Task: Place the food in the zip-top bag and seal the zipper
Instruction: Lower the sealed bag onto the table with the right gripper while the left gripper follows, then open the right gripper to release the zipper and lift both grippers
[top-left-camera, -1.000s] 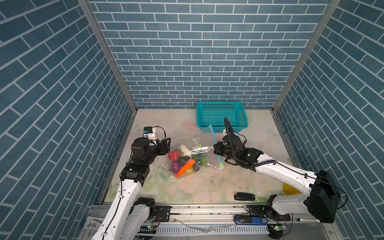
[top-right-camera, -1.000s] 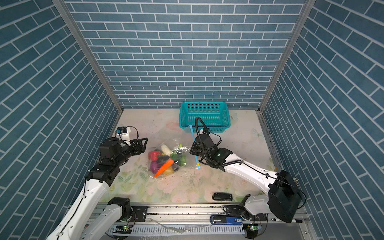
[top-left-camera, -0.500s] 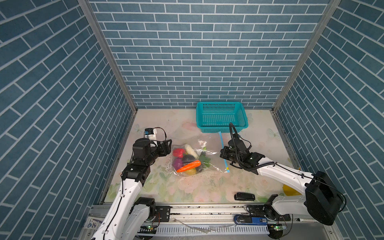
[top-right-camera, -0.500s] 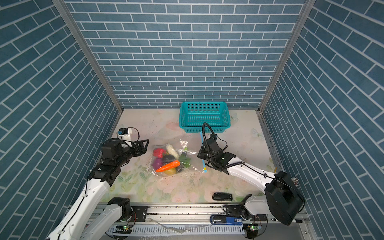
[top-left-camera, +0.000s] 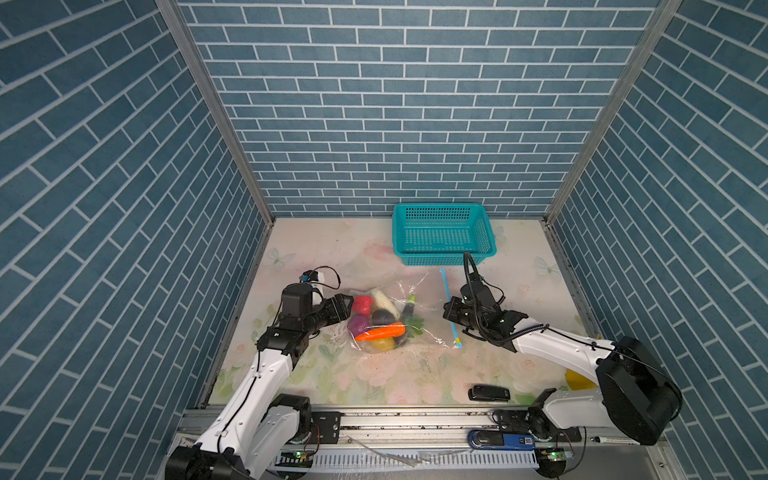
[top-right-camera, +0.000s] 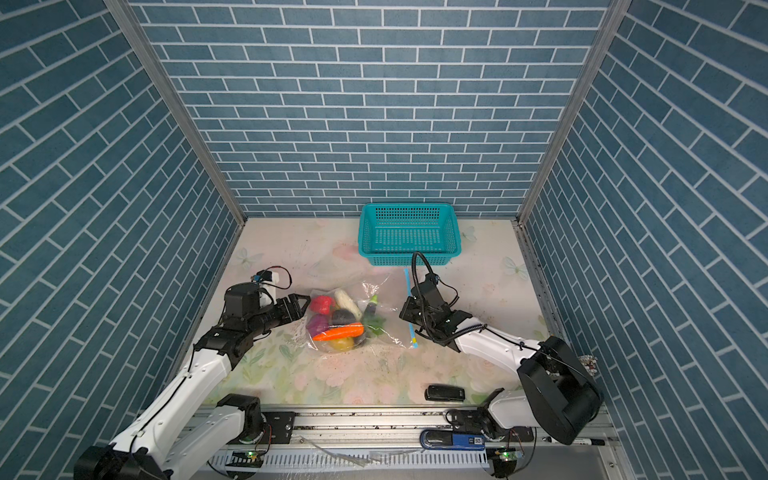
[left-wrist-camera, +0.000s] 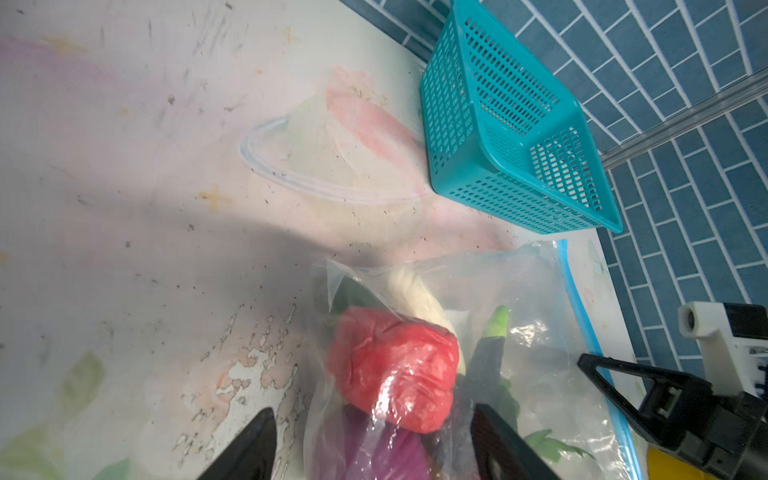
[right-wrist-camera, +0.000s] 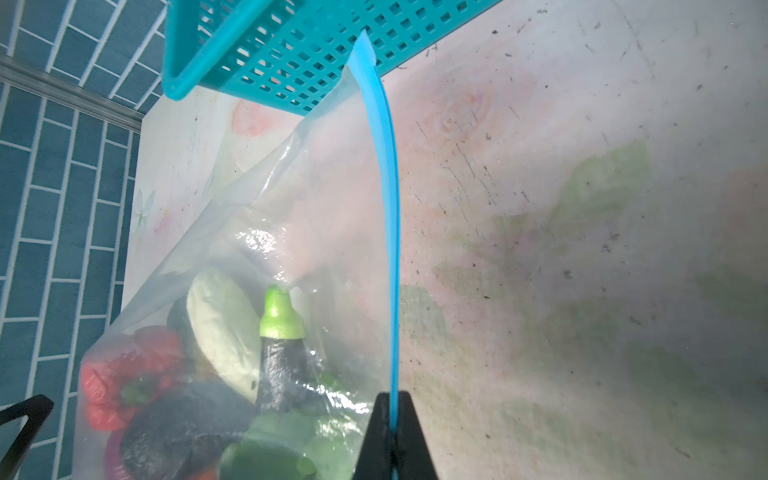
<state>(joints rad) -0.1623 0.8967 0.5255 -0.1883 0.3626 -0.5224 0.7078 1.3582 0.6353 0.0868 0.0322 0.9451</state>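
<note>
The bag's zipper is raised above the table. It would fall short if my right gripper opened now, so I should keep holding it and lower it about 7 cm first, then let go.
The clear zip-top bag (top-left-camera: 419, 305) is held with its right edge raised above the floral table and the food (top-left-camera: 380, 331) piled in its left end: orange carrot, red piece (left-wrist-camera: 390, 370), purple onion, dark eggplant (right-wrist-camera: 282, 374), white piece, greens. Its blue zipper (top-left-camera: 447, 291) runs along the right edge, with the yellow slider (top-left-camera: 459, 343) at the near end. My right gripper (top-left-camera: 449, 312) is shut on the zipper (right-wrist-camera: 390, 208), the strip pinched between its tips (right-wrist-camera: 392, 401). My left gripper (top-left-camera: 347, 308) stands open at the bag's left end, just short (left-wrist-camera: 372, 415) of the red piece, with nothing between its jaws.
A teal perforated basket (top-left-camera: 442, 235) stands at the back, just beyond the zipper's far end. A small black device (top-left-camera: 489, 392) lies near the front edge, and a yellow object (top-left-camera: 577, 380) sits behind the right arm. Brick walls close three sides.
My right gripper has drawn the zipper edge to the right and nearer, still holding it above the table. The food slid a little right with it. The left gripper came down.
</note>
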